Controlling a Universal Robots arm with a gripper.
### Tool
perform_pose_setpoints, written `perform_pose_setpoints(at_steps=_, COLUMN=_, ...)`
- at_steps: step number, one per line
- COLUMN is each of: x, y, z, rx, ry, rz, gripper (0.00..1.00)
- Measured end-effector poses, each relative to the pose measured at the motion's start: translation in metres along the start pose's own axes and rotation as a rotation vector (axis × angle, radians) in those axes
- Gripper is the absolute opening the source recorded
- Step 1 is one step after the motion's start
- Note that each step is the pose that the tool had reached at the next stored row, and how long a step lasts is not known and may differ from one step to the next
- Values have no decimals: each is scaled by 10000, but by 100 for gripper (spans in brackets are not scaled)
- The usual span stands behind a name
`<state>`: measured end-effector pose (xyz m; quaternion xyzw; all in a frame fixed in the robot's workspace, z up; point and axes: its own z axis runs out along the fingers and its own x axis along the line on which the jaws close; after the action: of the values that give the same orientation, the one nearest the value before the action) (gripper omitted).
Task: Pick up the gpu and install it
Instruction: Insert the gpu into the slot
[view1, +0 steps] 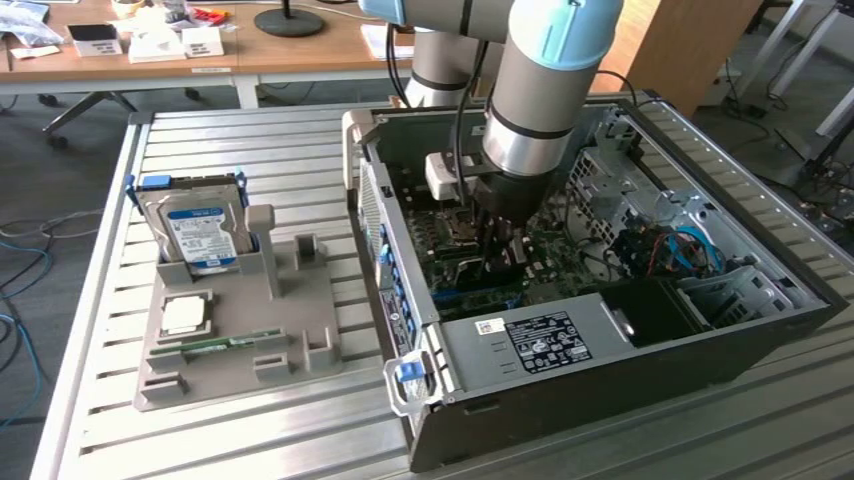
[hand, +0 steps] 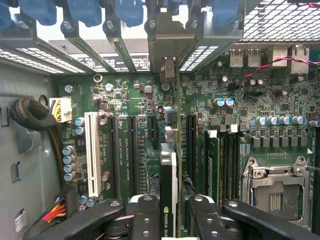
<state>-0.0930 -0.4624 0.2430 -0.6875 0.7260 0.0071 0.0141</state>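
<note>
My gripper needs to open, because the GPU's silver bracket (hand: 168, 70) is in the case's rear slot opening and the GPU would stay standing.
The gpu (hand: 170, 165) is a thin dark card seen edge-on, with an NVIDIA label near my fingers and its silver bracket (hand: 168, 62) reaching the case's rear slot openings. My gripper (hand: 172, 217) is shut on it, one black finger (hand: 145, 217) on each side. The card stands upright over the green motherboard (hand: 135, 100), in line with the black expansion slots (hand: 132, 150); I cannot tell whether it sits in a slot. In the exterior view the gripper (view1: 501, 240) reaches down into the open computer case (view1: 747, 330).
A white slot (hand: 91, 152) and a CPU socket (hand: 277, 192) flank the card. Cables (hand: 30, 112) lie by the case wall. The power supply (view1: 534, 340) fills the case's near corner. Outside, a grey holder (view1: 267, 330) carries a hard drive (view1: 200, 230), a CPU (view1: 184, 315) and a memory stick (view1: 220, 345).
</note>
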Motion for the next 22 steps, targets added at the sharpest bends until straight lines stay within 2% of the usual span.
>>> perform_pose_setpoints(at_steps=14, x=0, y=2, z=3, rx=1, ry=-6, rz=4, gripper=27)
perform_pose_setpoints(at_steps=16, x=-1, y=1, z=1, rx=0, ry=-2, rz=2, gripper=39)
perform_pose_setpoints(at_steps=17, x=0, y=0, z=1, rx=0, ry=-1, rz=0, gripper=39)
perform_pose_setpoints(at_steps=20, x=0, y=0, z=0, rx=0, ry=-1, rz=0, gripper=57)
perform_pose_setpoints(at_steps=21, x=0, y=0, z=0, rx=0, ry=0, rz=0, gripper=57)
perform_pose_setpoints(at_steps=22, x=0, y=0, z=0, rx=0, ry=-1, rz=0, gripper=62)
